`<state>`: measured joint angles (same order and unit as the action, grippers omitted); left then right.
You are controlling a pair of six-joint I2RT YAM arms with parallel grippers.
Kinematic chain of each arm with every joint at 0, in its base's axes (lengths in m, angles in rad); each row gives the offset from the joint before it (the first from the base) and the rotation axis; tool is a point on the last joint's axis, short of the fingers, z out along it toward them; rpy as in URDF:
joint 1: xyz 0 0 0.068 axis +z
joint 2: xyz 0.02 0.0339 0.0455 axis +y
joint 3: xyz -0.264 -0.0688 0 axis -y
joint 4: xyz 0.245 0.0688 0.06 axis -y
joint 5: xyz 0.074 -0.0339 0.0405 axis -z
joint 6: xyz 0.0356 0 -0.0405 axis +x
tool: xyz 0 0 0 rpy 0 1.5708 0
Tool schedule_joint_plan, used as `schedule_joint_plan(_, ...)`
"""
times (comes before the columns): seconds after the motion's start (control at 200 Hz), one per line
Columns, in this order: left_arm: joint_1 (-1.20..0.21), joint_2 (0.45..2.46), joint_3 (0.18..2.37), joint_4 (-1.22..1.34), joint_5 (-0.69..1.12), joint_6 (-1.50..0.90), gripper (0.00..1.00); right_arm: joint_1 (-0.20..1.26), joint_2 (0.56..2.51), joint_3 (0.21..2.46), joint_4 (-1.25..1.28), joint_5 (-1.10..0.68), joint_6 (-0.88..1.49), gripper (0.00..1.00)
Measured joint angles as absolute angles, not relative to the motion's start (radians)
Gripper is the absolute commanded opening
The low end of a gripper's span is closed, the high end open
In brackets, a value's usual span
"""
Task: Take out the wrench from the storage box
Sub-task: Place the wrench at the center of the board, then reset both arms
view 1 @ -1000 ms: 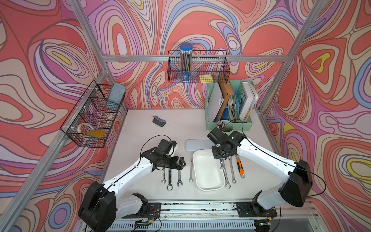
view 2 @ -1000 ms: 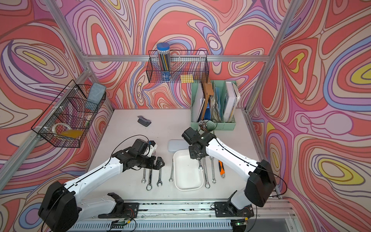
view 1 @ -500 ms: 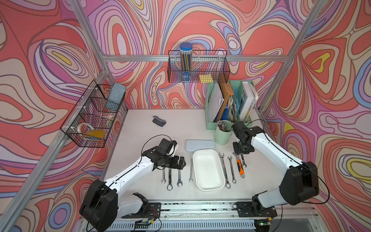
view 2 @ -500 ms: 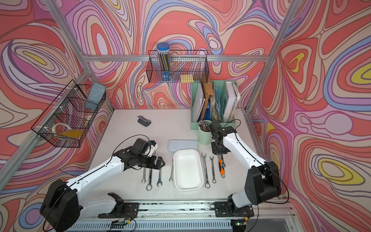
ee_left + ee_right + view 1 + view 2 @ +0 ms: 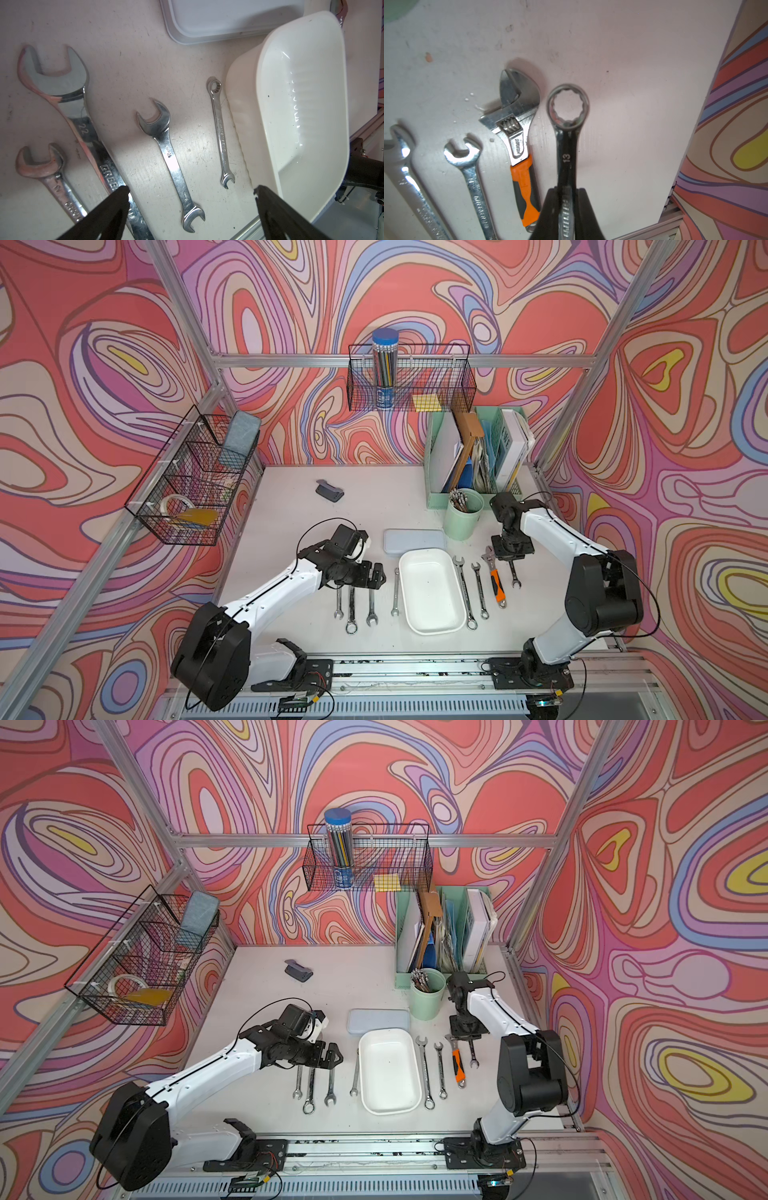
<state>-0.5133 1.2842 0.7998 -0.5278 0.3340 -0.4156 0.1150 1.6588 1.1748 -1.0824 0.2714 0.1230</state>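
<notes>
The slim wrench is hanging above the table and would drop if the robot's right gripper opened now, so the right gripper should keep holding the wrench and lower it about 7 cm first, then let go.
The storage box [image 5: 432,593] [image 5: 388,1073], a shallow white tray, lies mid-table in both top views, and its inside shows nothing in it. My right gripper [image 5: 512,556] [image 5: 468,1033] is right of the box, just past an orange-handled adjustable wrench [image 5: 496,580]. It is shut on the shaft of a slim wrench [image 5: 566,128] marked 13, whose ring end points away from the fingers [image 5: 583,199]. The wrench [image 5: 514,574] sits low over the table; I cannot tell if it touches. My left gripper [image 5: 376,572] [image 5: 192,191] hangs open and holds nothing, left of the box [image 5: 301,104].
Several wrenches [image 5: 352,605] lie in a row left of the box, and three more [image 5: 465,593] lie right of it. A flat grey-blue case [image 5: 413,540] lies behind the box. A mint cup of pens [image 5: 463,516] and a file holder [image 5: 473,456] stand at the back right.
My right arm has swung from above the box out to the right, carrying the wrench past the orange-handled wrench. The left arm has stayed put.
</notes>
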Motion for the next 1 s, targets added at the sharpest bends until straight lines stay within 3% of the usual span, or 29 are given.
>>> schedule_joint_plan(0.34,-0.510,1.330,0.884,-0.555,0.384,-0.410,0.99,0.060,1.738,1.105,-1.015,0.266,0.119,0.04)
schedule_joint_plan(0.701,-0.509,1.351,0.915,-0.589,0.398,-0.392,0.99,0.051,1.805,1.098,-0.980,0.268,0.088,0.22)
schedule_joint_plan(0.996,-0.509,1.348,0.915,-0.599,0.396,-0.390,0.99,0.051,1.802,1.098,-0.984,0.276,0.082,0.28)
